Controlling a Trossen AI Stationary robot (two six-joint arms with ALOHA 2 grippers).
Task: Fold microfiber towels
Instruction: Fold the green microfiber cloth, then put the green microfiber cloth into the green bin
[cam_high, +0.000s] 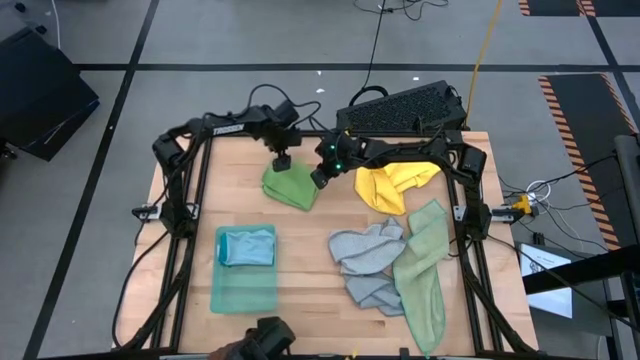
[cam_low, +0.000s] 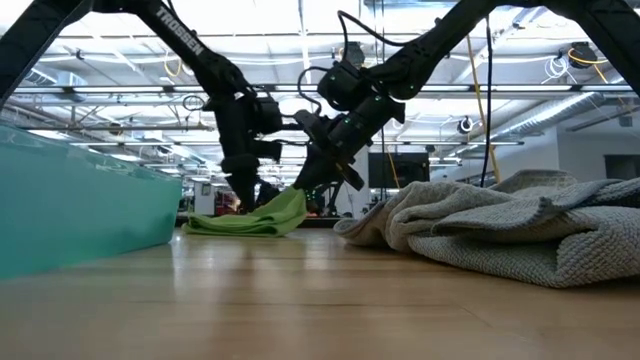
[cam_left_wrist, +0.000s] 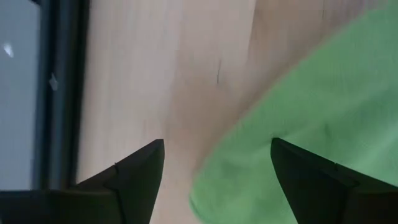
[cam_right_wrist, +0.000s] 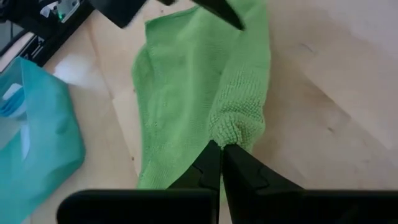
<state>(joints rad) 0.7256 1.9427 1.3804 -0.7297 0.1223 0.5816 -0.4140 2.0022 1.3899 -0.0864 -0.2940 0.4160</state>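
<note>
The left gripper grabs the green towel by its edge near its corner next, to carry the folded green microfiber towel to the green bin.
A bright green microfiber towel lies crumpled at the far middle of the table. My right gripper is shut on its right side. My left gripper is open and points down over the towel's far edge, one finger on each side of that edge. A light blue towel lies folded in a teal tray. On the right of the table lie a yellow towel, grey towels and a pale sage towel. My right gripper pinches a bunched fold of the green towel's right edge between its two fingers. It comes slanting down from the table's far right. The held edge is raised a little, and the rest of the towel lies on the table.
The teal tray stands at the near left. The heap of grey and sage towels fills the near right. A big black case with a handle lies beyond the table's far edge. Bare wood shows in the table's middle.
</note>
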